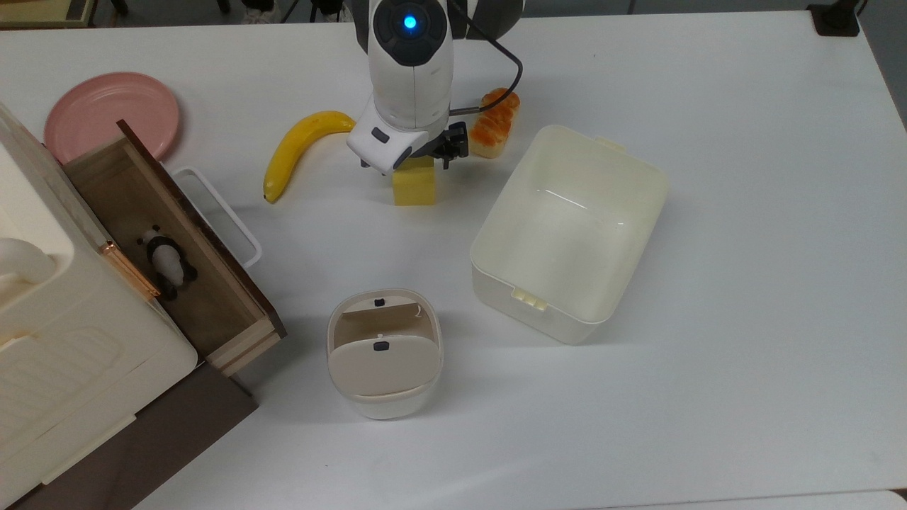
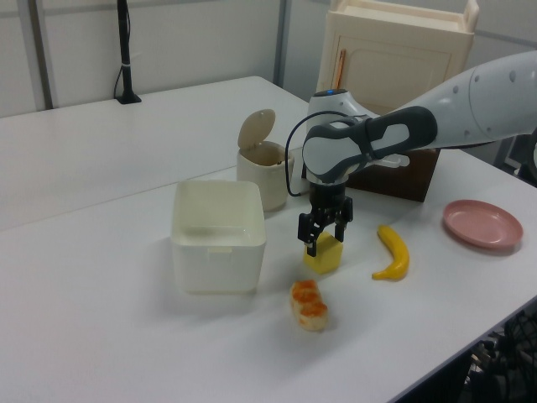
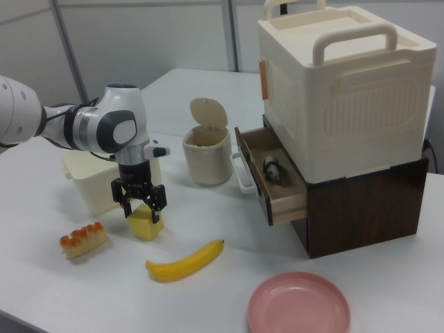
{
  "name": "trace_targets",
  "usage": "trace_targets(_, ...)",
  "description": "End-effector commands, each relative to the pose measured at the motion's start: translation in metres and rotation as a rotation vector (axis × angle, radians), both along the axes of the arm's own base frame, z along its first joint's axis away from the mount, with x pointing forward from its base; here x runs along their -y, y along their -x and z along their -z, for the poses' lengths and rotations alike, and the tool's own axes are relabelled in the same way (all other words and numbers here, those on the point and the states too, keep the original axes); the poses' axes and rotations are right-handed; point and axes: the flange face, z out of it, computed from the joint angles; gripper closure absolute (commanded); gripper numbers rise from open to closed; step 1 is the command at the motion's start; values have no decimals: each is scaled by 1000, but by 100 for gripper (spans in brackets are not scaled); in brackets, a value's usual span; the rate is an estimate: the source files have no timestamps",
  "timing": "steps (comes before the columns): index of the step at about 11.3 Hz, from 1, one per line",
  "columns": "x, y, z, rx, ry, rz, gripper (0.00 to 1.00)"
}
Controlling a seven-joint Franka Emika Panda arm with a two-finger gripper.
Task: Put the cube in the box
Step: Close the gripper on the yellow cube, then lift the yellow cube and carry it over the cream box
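Note:
Next, my gripper grabs the pale-yellow cube by its upper part (image 2: 325, 242) to put it in the cream-white box (image 2: 220, 269).
The pale-yellow cube (image 1: 414, 190) stands on the white table between the banana and the box. My gripper (image 1: 411, 161) has come down over it, open, with one dark finger on each side of the cube's upper part. In the left view the gripper (image 2: 325, 241) sits at the top of the cube (image 2: 324, 259). The right view shows the fingers (image 3: 125, 203) straddling the cube (image 3: 146, 225); I cannot tell whether they touch it. The cream-white box (image 1: 496, 290) stands empty on the top view's right of the cube, also seen as the box (image 2: 220, 269) and box (image 3: 87, 191).
A banana (image 1: 297, 152) lies on the top view's left of the cube and a bread roll (image 1: 496, 127) beyond it. A pink plate (image 1: 106, 113), an open wooden drawer (image 1: 212, 312) holding a panda toy (image 1: 166, 262), and a flap-lidded bin (image 1: 382, 354) are nearby.

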Motion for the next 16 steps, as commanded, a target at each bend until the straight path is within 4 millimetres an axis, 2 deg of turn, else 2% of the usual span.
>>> trace_targets(1,2,3,-11,26,28,-4,63)
trace_targets(2,8,5,-20,5,32,-28,77)
trace_targets(3,16,6,-41,-22,27,-58,78)
trace_targets(4,26,4,-74,-15,22,-55,78)
trace_targets(5,25,-4,-107,11,11,-50,78)
trace_targets(6,21,-13,-136,41,-4,-36,78)
trace_targets(8,3,-25,-180,125,-116,-2,78)
trace_targets(9,-10,-32,-196,170,-143,25,78)
trace_targets(10,-37,-37,-208,228,-155,44,78)
trace_targets(12,-76,-41,-217,323,-178,58,78)
trace_targets(14,-114,-52,-205,315,-214,94,78)
trace_targets(15,-137,-57,-181,283,-206,93,74)
trace_targets(16,-151,-62,-166,296,-206,100,63)
